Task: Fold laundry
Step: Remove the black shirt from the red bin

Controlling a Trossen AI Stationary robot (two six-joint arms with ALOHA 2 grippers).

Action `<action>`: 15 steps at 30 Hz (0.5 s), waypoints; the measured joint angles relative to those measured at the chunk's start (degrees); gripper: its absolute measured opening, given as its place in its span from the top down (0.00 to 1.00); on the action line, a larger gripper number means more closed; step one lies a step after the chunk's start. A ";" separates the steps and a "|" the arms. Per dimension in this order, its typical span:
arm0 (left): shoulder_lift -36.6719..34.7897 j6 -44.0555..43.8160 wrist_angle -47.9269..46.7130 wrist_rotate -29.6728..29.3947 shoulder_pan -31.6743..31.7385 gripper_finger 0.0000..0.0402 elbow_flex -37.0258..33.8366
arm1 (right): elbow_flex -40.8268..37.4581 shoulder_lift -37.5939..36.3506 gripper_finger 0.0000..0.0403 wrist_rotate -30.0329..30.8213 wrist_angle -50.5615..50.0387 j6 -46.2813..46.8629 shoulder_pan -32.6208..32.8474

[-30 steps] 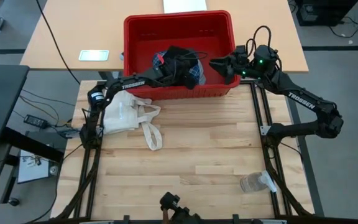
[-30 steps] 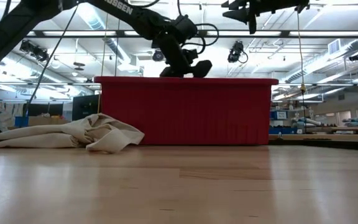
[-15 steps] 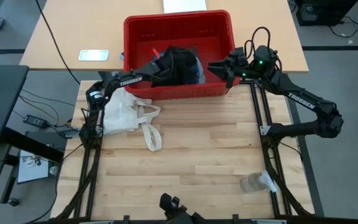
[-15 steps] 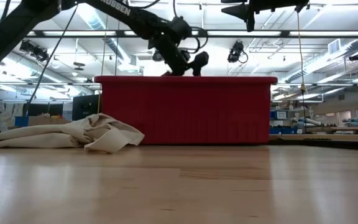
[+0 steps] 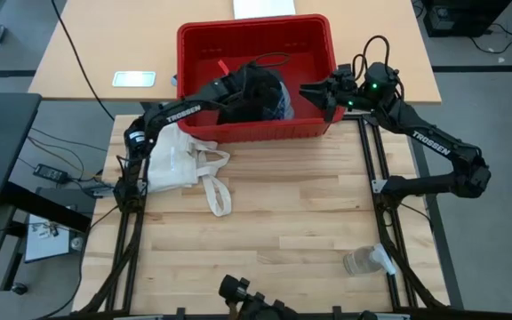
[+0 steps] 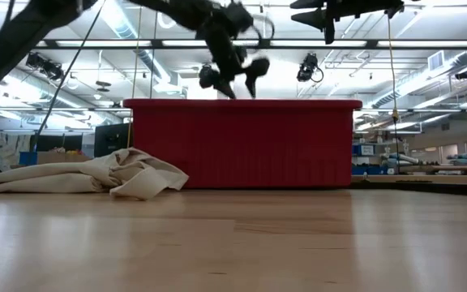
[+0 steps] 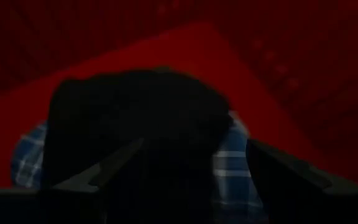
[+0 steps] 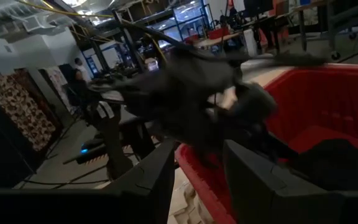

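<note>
The left gripper grips the black garment by its bunched middle [image 7: 142,118] next, to get the laundry out for folding.
A black garment [image 5: 254,87] lies bunched on top of a blue-and-white plaid shirt [image 5: 281,105] inside the red bin [image 5: 256,133]. My left gripper [image 6: 232,77] hovers open just above the bin's rim, over the pile. In the left wrist view its fingers stand apart [image 7: 194,146], with the black garment [image 7: 135,112] ahead and the plaid shirt [image 7: 235,162] showing at both sides. My right gripper [image 5: 308,92] waits open above the bin's right end, high above the rim in the low view [image 6: 324,16]; its fingers show apart in its wrist view [image 8: 199,149].
The red bin stands at the table's far edge. A cream tote bag [image 5: 180,160] lies crumpled at the far left, its straps trailing toward the middle. A clear plastic bottle [image 5: 367,260] lies near the right near corner. Bare wood spans the table's middle.
My left gripper has risen from the bin's rim level to just above it, over the pile, with some motion blur now. The black garment now covers more of the plaid shirt than it did a second ago.
</note>
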 joint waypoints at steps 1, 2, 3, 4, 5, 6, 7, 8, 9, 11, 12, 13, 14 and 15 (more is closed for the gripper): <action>0.85 -0.54 0.07 0.28 0.46 0.29 -0.10 | 0.00 0.00 0.64 0.02 0.02 0.00 0.00; 1.74 -0.66 0.95 0.84 0.88 0.28 -0.13 | 0.00 0.00 0.64 0.00 0.00 0.00 0.00; 2.53 -0.64 2.62 2.22 1.31 0.27 -0.13 | 0.00 0.00 0.64 0.00 0.02 0.00 0.02; 3.23 -0.64 3.86 3.88 1.62 0.26 -0.13 | 0.00 0.00 0.64 0.00 0.02 0.00 0.18; 3.80 -0.66 4.52 5.42 1.75 0.24 -0.13 | 0.00 0.00 0.64 0.00 0.01 0.10 0.38; 4.22 -0.63 4.57 6.70 1.74 0.22 -0.13 | 0.00 0.00 0.64 0.00 0.00 0.30 0.51; 4.66 -0.58 3.86 7.46 1.57 0.19 -0.11 | 0.00 0.00 0.64 -0.03 0.02 0.44 0.55; 4.87 -0.30 2.60 7.61 1.28 0.17 -0.10 | 0.00 0.00 0.64 -0.20 0.00 0.55 0.59; 4.94 0.40 0.70 7.62 0.99 0.14 -0.10 | 0.00 0.00 0.64 -0.37 0.00 0.72 0.59; 4.94 2.48 -2.77 6.26 0.18 0.10 -0.10 | 0.00 0.00 0.64 -0.42 -0.13 0.90 0.59; 4.90 3.74 -4.44 4.77 -0.30 0.08 -0.04 | 0.00 0.00 0.64 -0.42 -0.13 0.90 0.59; 4.88 4.28 -5.24 2.77 -0.74 0.06 0.01 | 0.00 0.00 0.64 -0.42 -0.15 0.87 0.59; 4.88 5.46 -5.68 0.91 -1.14 0.06 0.11 | 0.00 0.00 0.64 -0.40 -0.13 0.84 0.59; 4.79 6.77 -5.72 -0.84 -1.46 0.05 0.13 | 0.00 0.00 0.64 -0.37 -0.13 0.71 0.59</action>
